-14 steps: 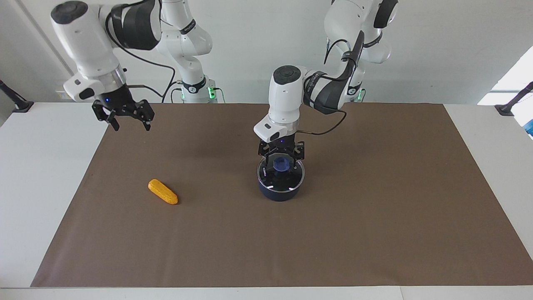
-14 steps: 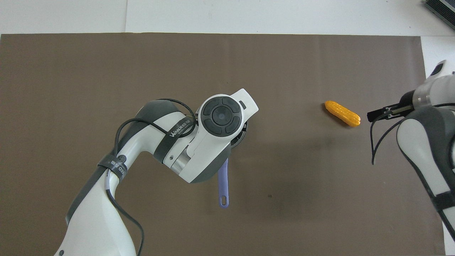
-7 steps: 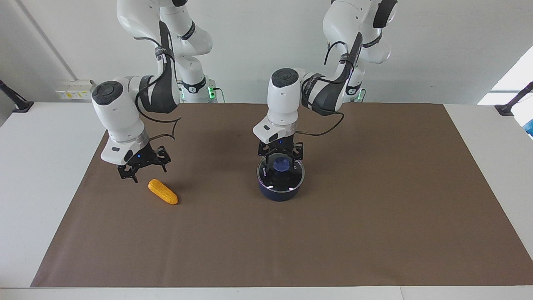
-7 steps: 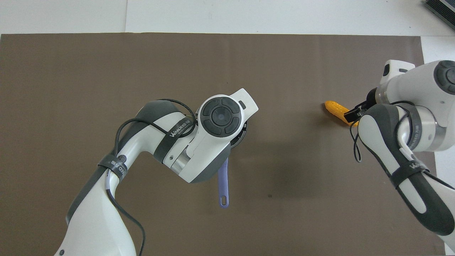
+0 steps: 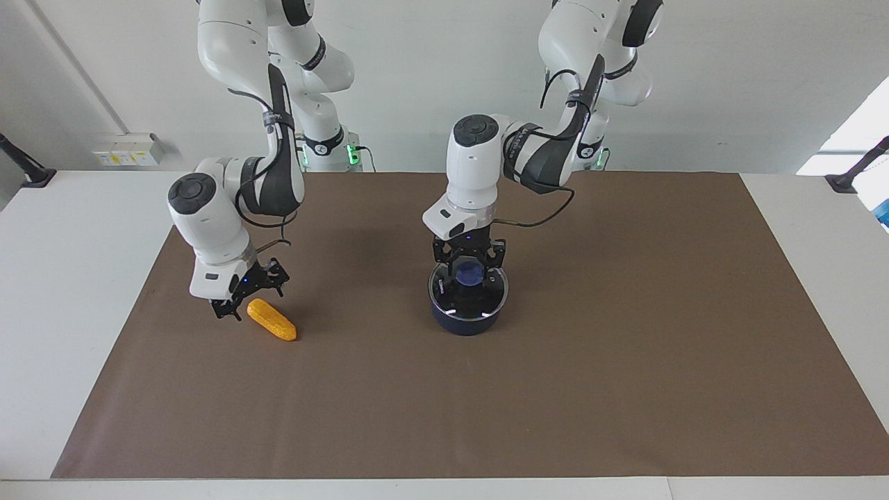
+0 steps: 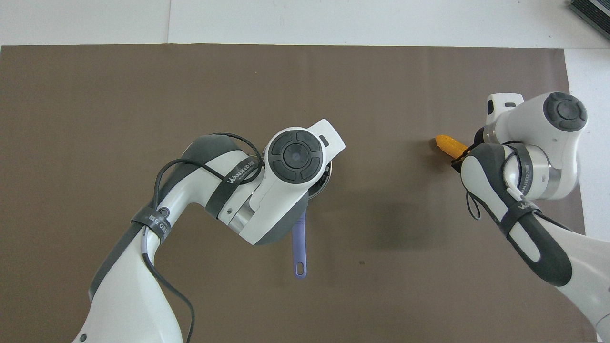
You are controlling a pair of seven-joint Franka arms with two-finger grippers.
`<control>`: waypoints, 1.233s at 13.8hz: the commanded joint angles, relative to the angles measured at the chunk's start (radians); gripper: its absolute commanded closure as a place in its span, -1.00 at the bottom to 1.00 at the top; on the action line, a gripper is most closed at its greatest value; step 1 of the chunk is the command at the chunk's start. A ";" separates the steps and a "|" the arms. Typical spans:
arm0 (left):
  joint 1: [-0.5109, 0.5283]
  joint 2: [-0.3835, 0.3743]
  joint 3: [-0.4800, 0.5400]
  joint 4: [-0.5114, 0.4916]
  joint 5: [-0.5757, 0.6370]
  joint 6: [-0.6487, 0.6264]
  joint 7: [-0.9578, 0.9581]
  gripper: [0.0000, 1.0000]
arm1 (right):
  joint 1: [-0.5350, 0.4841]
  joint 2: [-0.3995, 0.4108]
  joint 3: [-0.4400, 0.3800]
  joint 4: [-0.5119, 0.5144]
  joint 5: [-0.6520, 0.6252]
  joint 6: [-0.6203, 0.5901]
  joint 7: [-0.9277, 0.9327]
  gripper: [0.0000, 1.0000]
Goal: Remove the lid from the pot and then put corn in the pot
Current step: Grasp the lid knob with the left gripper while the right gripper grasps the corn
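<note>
My right gripper is reaching down over the orange corn (image 6: 451,146), but its open fingers are still above it, so it would miss the corn if it closed now.
The dark blue pot (image 5: 465,320) stands mid-mat with the glass lid (image 5: 486,295) on it; the lid's blue knob (image 5: 470,273) shows. My left gripper (image 5: 469,269) is down at the knob. In the overhead view the left arm covers the pot, and only its blue handle (image 6: 299,244) shows, pointing toward the robots. The orange-yellow corn (image 5: 272,321) lies on the mat toward the right arm's end. My right gripper (image 5: 250,300) is open, low over the corn's end that is nearer to the robots. In the overhead view the right arm hides part of the corn (image 6: 447,144).
A brown mat (image 5: 625,361) covers most of the white table (image 5: 69,278). A dark object (image 6: 591,12) lies at the table's corner farthest from the robots, at the right arm's end.
My right arm has swung down from high near the table's edge to the corn. My left gripper has stayed at the lid's knob. Pot, lid and corn have not moved.
</note>
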 commanded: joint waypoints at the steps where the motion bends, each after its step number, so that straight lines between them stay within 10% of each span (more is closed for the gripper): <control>1: -0.017 -0.022 0.014 -0.026 0.037 0.012 -0.019 0.31 | 0.000 -0.004 0.003 -0.017 0.009 0.032 -0.033 -1.00; 3: -0.018 -0.023 0.014 -0.017 0.065 0.002 -0.017 0.49 | 0.003 -0.002 0.003 -0.018 0.006 0.034 -0.043 -0.28; 4: -0.018 -0.031 0.014 -0.016 0.080 -0.001 -0.016 0.52 | 0.004 -0.001 0.003 -0.015 -0.002 0.034 -0.042 0.84; 5: -0.018 -0.040 0.015 -0.015 0.082 -0.007 -0.016 0.60 | 0.004 -0.001 0.003 -0.015 -0.002 0.034 -0.034 1.00; 10: -0.018 -0.083 0.014 0.000 0.114 -0.063 -0.014 0.70 | -0.006 0.007 0.006 0.054 0.012 0.009 -0.011 1.00; 17: 0.139 -0.187 0.026 -0.049 0.113 -0.116 0.004 0.74 | 0.055 -0.201 0.011 0.130 0.069 -0.285 0.356 1.00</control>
